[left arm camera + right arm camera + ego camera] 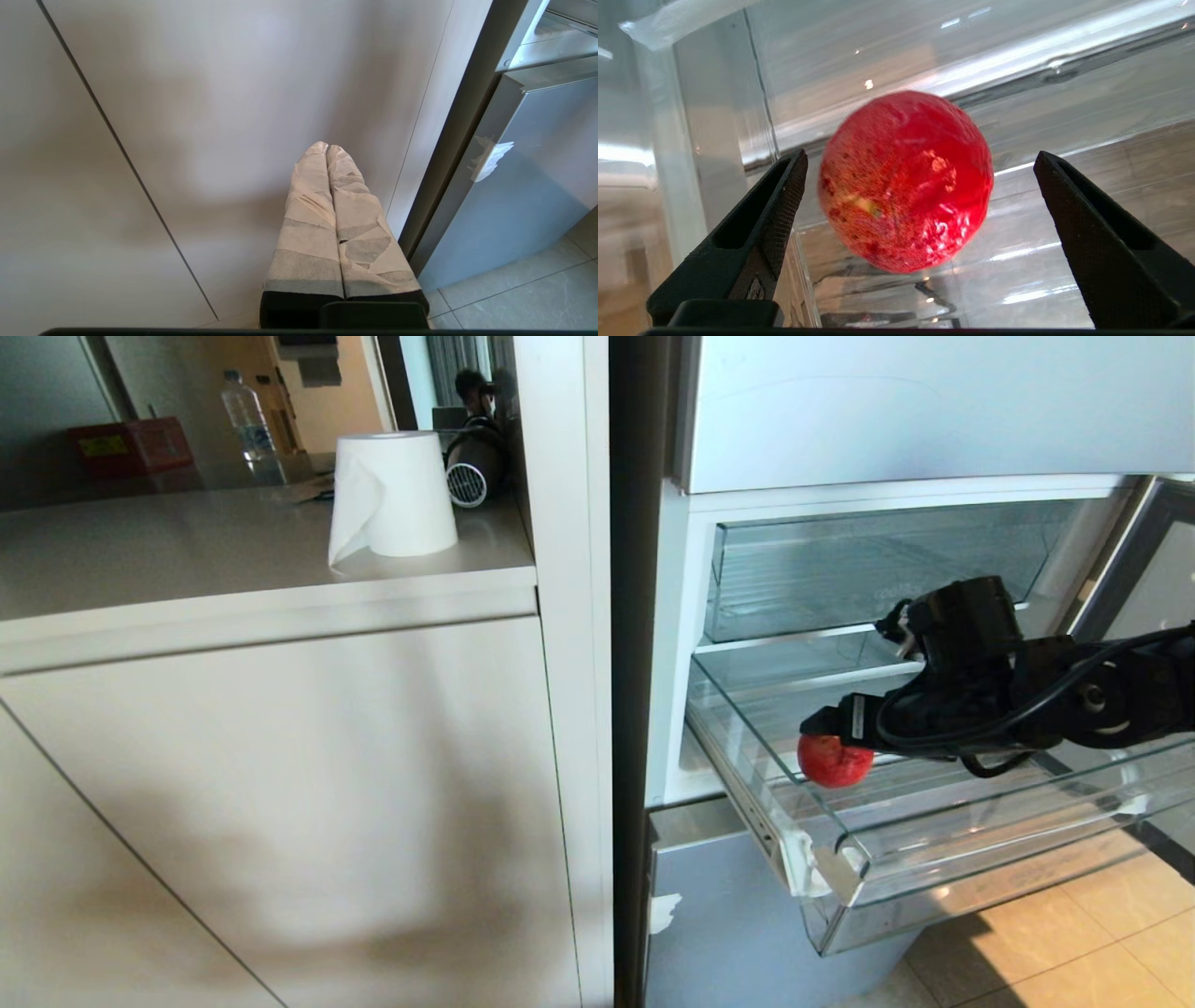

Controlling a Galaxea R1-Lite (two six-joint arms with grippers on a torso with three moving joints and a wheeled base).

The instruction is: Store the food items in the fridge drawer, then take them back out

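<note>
I should next grab the red apple (834, 761) by its round sides with my right gripper, to take the food back out of the fridge drawer (934, 868).
One food item, a glossy red apple (834, 761), lies in the pulled-out clear fridge drawer (934, 868), near the drawer's left side wall. My right gripper (823, 726) reaches into the drawer from the right, just above the apple. In the right wrist view the apple (906, 182) sits between the black fingers (780, 205) with a gap on each side, and the right gripper (920, 156) is open and holds nothing. The left gripper (327, 147), its fingers wrapped in pale tape, hangs shut in front of the cabinet.
A second clear bin (887, 569) sits pushed in above the drawer. The silver-blue lower fridge panel (728, 915) is below it, and the open door's edge (1158, 569) is at far right. A beige cabinet (280, 784) with a paper roll (392, 495) stands at left.
</note>
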